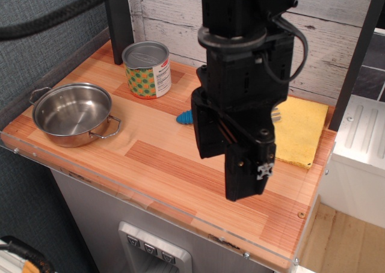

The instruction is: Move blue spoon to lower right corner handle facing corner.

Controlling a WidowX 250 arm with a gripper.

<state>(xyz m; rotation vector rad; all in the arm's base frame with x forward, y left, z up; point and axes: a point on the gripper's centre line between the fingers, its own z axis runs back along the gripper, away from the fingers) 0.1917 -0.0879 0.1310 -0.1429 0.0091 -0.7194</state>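
The robot's gripper should next pick up the spoon by its blue handle [184, 118], so that it can set the spoon at the lower right corner of the table.
The blue spoon [184, 117] lies on the wood tabletop near the middle back. Only the tip of its blue handle shows, to the left of my gripper, and a bit of its metal end, to the right; the rest is hidden behind the gripper. My gripper [231, 165] hangs large in the foreground, in front of and above the spoon. Its two black fingers [207, 131] stand fully open with nothing between them. The lower right corner [289, 258] of the table, with its clear plastic edge strip and screws, lies below and right of the gripper.
A steel pot [72, 113] with two handles sits at the left. A patterned tin can [147, 70] stands at the back left. A yellow cloth [301, 131] lies at the back right. A white appliance [361, 159] stands beyond the right edge.
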